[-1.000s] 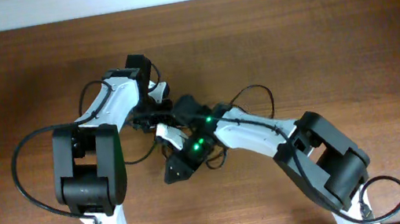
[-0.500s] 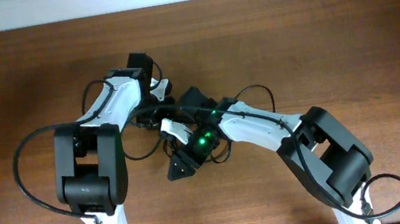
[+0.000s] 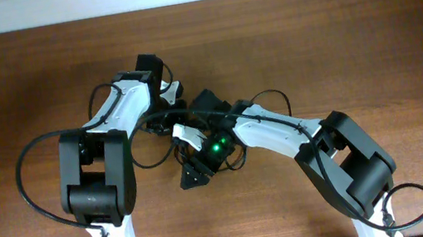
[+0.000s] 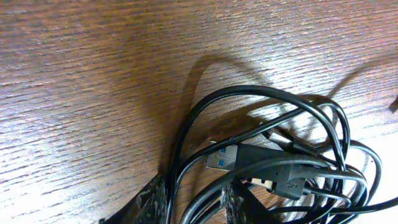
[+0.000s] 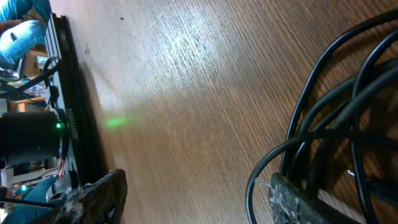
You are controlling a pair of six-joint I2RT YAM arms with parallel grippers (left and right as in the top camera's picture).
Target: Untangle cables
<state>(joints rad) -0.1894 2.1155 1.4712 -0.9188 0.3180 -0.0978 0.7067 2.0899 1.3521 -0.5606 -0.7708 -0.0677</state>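
The robot's right gripper next needs to grab the single outer cable loop [image 5: 251,185] at the near side of the tangle and pull the loop out. This is to untangle the cables.
The cables [image 3: 271,91] are thin black cords in a loose tangle at the table's middle, between the two arms. In the left wrist view the cables [image 4: 261,88] loop over one another, with a silvery USB plug [image 4: 224,159] among them. My left gripper [image 4: 194,202] has its fingers close together with several cords running between them; from overhead it [image 3: 170,112] is at the tangle's far left. My right gripper [image 5: 196,199] is partly open, its right finger touching a cable loop [image 5: 250,186]. From overhead it [image 3: 193,174] hangs over the tangle's near side.
The brown wooden table [image 3: 367,36] spreads to both sides. A thick black cable [image 3: 23,176] arcs out from the left arm's base. A dark rail with equipment [image 5: 68,118] shows at the left of the right wrist view.
My right arm has shifted a little to the right and farther from the front edge, with its gripper over the tangle. The left arm has barely moved.
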